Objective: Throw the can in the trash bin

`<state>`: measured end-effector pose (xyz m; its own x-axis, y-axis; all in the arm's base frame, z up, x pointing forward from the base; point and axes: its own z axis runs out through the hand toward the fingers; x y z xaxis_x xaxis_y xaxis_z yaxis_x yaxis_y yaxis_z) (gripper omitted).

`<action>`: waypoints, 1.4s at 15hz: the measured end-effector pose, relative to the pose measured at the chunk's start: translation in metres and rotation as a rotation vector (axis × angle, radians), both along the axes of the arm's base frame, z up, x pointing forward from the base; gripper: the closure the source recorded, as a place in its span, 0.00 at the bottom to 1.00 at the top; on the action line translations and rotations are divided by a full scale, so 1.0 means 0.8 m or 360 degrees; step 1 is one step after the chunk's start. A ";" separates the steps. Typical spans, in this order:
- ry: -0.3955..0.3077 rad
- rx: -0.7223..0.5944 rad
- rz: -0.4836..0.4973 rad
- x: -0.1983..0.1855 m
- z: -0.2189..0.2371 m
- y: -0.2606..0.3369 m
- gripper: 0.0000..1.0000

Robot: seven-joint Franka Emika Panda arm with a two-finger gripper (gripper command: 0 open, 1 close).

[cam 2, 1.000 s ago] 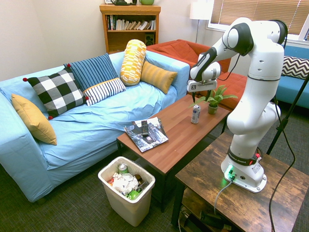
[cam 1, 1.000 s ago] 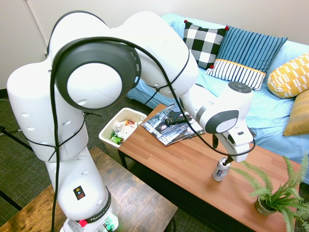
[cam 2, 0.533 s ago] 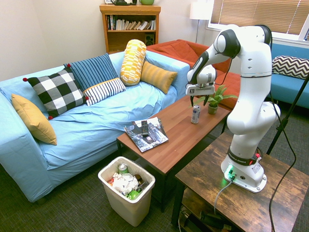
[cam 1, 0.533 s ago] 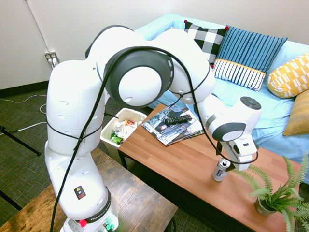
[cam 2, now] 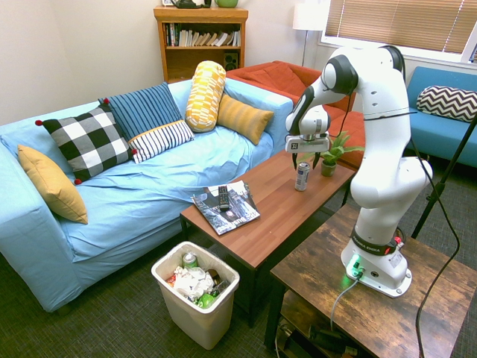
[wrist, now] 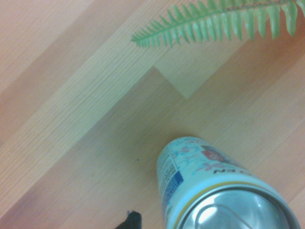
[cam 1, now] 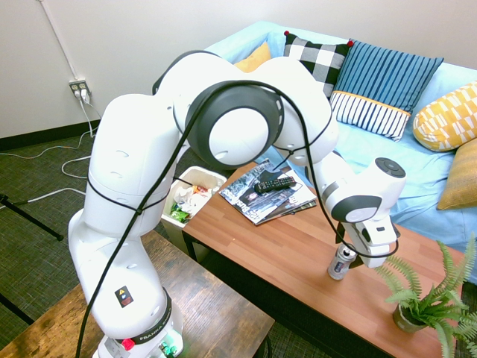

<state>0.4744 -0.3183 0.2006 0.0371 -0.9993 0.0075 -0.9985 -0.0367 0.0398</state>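
My gripper needs to go lower before it closes on the can, because my fingers only reach the can's silver top (cam 2: 303, 165) (wrist: 236, 212).
The can (cam 1: 341, 263) stands upright on the wooden coffee table (cam 1: 283, 253), near its plant end. It also shows on the table in the second exterior view (cam 2: 302, 177), and in the wrist view the can (wrist: 214, 191) fills the lower edge, silver top up. My gripper (cam 1: 347, 250) (cam 2: 302, 161) is open, pointing down, with its fingers either side of the can's upper part. The trash bin (cam 2: 200, 322), cream-white and full of crumpled rubbish, stands on the floor past the table's other end; in the first exterior view the trash bin (cam 1: 212, 177) is partly hidden by the arm.
A potted fern (cam 1: 421, 304) (cam 2: 329, 155) stands close beside the can; one frond (wrist: 214, 21) shows in the wrist view. Magazines (cam 1: 261, 200) with a remote (cam 2: 223, 197) lie at the bin end. A blue sofa (cam 2: 112, 201) with cushions runs behind the table.
The gripper has come down from above the can to around its top, staying open. The arm's upper links have swung over. The can has not moved.
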 end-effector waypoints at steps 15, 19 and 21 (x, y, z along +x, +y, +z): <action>0.0053 0.0046 0.0011 0.015 -0.048 -0.008 1.00; 0.0054 0.0059 0.0022 0.017 -0.049 -0.007 1.00; 0.0054 0.0068 0.0028 0.017 -0.049 -0.006 1.00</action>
